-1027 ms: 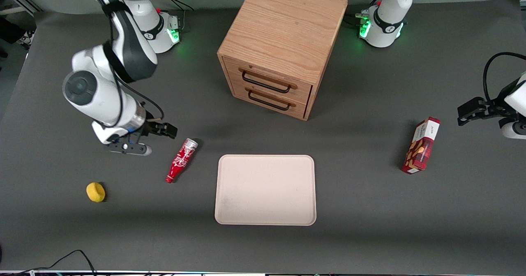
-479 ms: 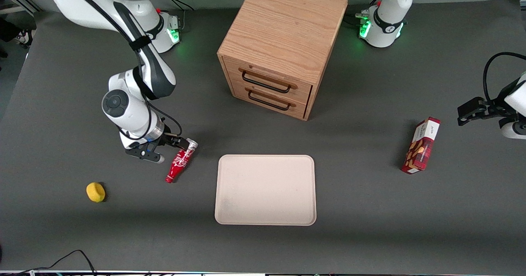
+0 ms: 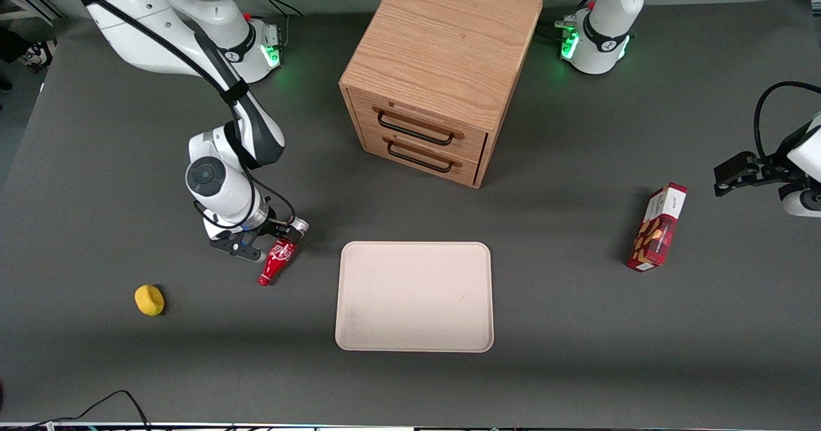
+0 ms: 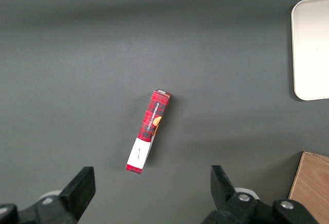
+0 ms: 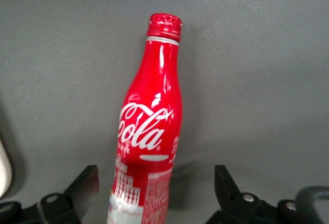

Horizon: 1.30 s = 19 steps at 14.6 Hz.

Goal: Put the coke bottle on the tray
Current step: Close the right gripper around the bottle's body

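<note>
To set the coke bottle on the tray (image 3: 414,296), my right gripper should next grab the bottle by its lower body below the white script (image 3: 286,245).
The coke bottle (image 3: 278,260), red with white script and a silver base, lies on its side on the dark table beside the beige tray (image 3: 414,296), toward the working arm's end. Its neck points toward the front camera. My right gripper (image 3: 269,241) is open and sits low over the bottle's silver base end. In the right wrist view the bottle (image 5: 149,131) lies between the two spread fingers (image 5: 82,188), with a gap on each side. The tray holds nothing.
A wooden two-drawer cabinet (image 3: 439,72) stands farther from the front camera than the tray. A yellow round object (image 3: 149,299) lies toward the working arm's end. A red and white snack box (image 3: 657,227) lies toward the parked arm's end, also in the left wrist view (image 4: 147,132).
My right gripper has moved straight down over the bottle's base end. The bottle has not moved.
</note>
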{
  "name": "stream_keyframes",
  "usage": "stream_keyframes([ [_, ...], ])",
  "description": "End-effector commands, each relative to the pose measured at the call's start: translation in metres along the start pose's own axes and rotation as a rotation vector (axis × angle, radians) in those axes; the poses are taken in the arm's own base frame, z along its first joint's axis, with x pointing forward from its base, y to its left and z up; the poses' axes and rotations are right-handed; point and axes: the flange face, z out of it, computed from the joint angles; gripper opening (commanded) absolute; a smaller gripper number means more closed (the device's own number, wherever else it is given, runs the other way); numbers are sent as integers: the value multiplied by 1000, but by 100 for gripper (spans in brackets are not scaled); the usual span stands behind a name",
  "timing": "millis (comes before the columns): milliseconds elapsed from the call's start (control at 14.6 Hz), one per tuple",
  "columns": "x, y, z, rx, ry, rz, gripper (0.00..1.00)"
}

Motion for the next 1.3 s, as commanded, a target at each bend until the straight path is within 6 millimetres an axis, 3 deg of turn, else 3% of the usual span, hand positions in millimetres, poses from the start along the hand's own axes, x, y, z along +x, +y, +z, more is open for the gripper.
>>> stream_keyframes([
  [0,4,-1,11,8,22,40,100],
  [274,13,-6,18,15,28,79,94],
  [342,14,-8,19,16,28,83,82],
  [411,14,-8,20,15,28,94,62],
  [479,14,-10,20,16,30,101,24],
  [548,14,-11,19,17,31,109,0],
  [1027,16,-9,18,16,33,117,0],
  [1164,18,-9,6,18,42,115,0],
  [1233,20,-8,-12,12,43,118,0],
])
